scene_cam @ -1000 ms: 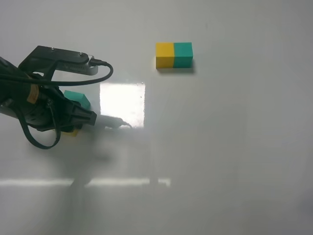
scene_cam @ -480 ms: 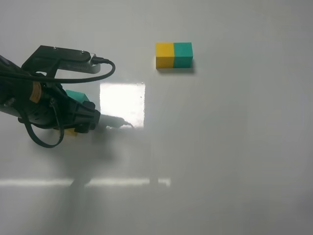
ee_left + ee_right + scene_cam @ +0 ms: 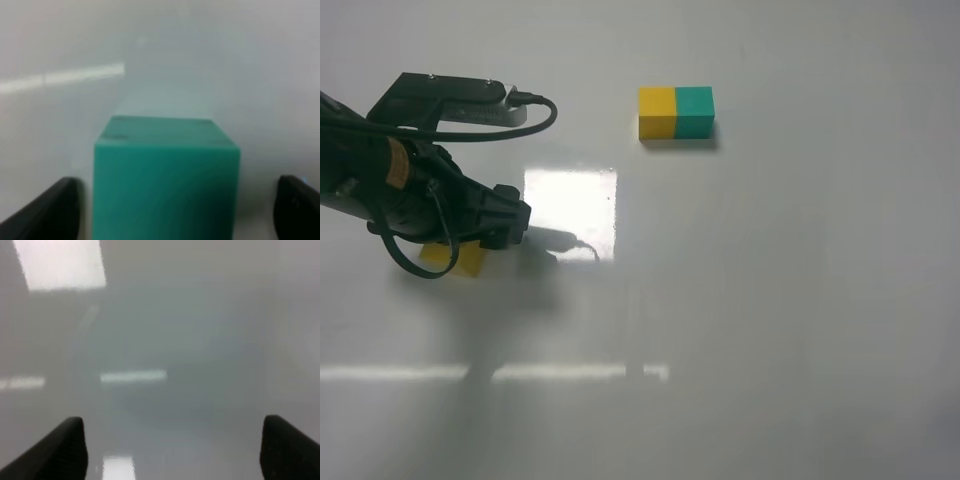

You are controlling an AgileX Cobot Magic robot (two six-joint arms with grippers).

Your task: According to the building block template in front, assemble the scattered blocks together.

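The robot's left gripper should grab the teal cube by its opposite sides next. Then the cube can be placed to match the building block template [image 3: 676,112].
The building block template [image 3: 676,112], a bar with a yellow half on the left and a teal half on the right, lies at the back middle of the table. The loose yellow cube [image 3: 455,258] lies at the left, partly under my left arm [image 3: 430,190]. The arm hides the loose teal cube in the exterior view. The left wrist view shows the teal cube [image 3: 165,175] between the fingers of my left gripper [image 3: 175,207], which is open with gaps on both sides. My right gripper [image 3: 172,445] is open and empty over bare table, and is out of the exterior view.
The white glossy table [image 3: 770,300] carries a bright square glare patch [image 3: 570,213] beside the left arm. A black cable [image 3: 535,115] loops off the left arm's top.
My left arm has shifted right and slightly up in the exterior view, covering the teal cube and uncovering more of the yellow cube. The template has not moved.
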